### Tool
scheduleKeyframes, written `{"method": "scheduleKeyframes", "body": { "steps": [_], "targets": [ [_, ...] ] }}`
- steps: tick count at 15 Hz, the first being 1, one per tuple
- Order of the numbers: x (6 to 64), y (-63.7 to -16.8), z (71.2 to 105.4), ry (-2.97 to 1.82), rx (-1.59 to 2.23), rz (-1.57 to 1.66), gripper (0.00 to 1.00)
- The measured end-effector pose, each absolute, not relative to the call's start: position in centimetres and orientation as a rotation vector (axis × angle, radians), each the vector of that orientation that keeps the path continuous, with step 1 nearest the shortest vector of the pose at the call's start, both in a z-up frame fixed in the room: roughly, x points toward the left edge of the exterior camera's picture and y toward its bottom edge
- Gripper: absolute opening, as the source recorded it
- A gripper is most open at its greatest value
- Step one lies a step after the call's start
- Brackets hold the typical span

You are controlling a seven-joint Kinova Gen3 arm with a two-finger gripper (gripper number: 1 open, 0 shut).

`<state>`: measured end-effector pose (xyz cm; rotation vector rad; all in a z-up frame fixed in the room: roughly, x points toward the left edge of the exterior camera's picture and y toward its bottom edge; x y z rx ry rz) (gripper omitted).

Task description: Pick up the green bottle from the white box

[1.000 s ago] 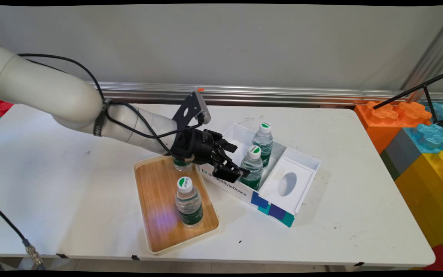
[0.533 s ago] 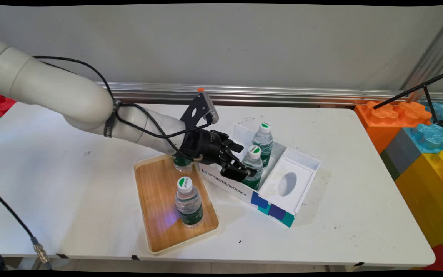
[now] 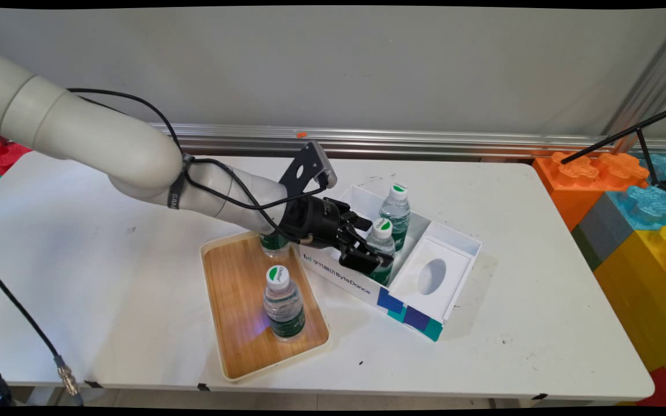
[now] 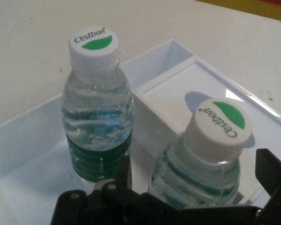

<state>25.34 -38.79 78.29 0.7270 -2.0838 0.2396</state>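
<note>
The gripper grips the nearer water bottle by its clear upper body [image 3: 380, 245] next, to move the bottle from the white box to the wooden tray [image 3: 241, 305].
My black gripper [image 3: 374, 247] [image 4: 196, 180] is open inside the white box [image 3: 455, 238], its fingers on either side of the nearer water bottle [image 3: 381, 238] [image 4: 210, 154]. In the hand view one finger [image 4: 125, 172] stands left of that bottle and the other [image 4: 271, 169] to its right, with small gaps to it. A second bottle [image 3: 396, 207] [image 4: 97, 122] stands upright farther along the same compartment. Both have white caps with green marks and green labels.
A wooden tray [image 3: 235, 289] lies left of the box, with one bottle [image 3: 283, 303] near its middle and another [image 3: 274, 245] at its far edge, partly hidden by the arm. Big coloured blocks [image 3: 628, 214] and a black stand [image 3: 651, 153] are at the table's right.
The gripper has moved to the right, over the box's wall, and now brackets the nearer bottle. The bottles, box and tray have stayed put.
</note>
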Motion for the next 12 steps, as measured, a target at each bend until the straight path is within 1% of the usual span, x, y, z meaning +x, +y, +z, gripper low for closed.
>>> {"method": "scheduleKeyframes", "body": {
  "steps": [10, 11, 12],
  "targets": [
    [24.6, -39.2, 76.9, -2.086, 0.704, 0.239, 1.00],
    [24.5, -39.2, 76.8, -2.083, 0.696, 0.243, 0.00],
    [24.4, -39.3, 76.8, -2.080, 0.689, 0.246, 0.00]
  ]
}}
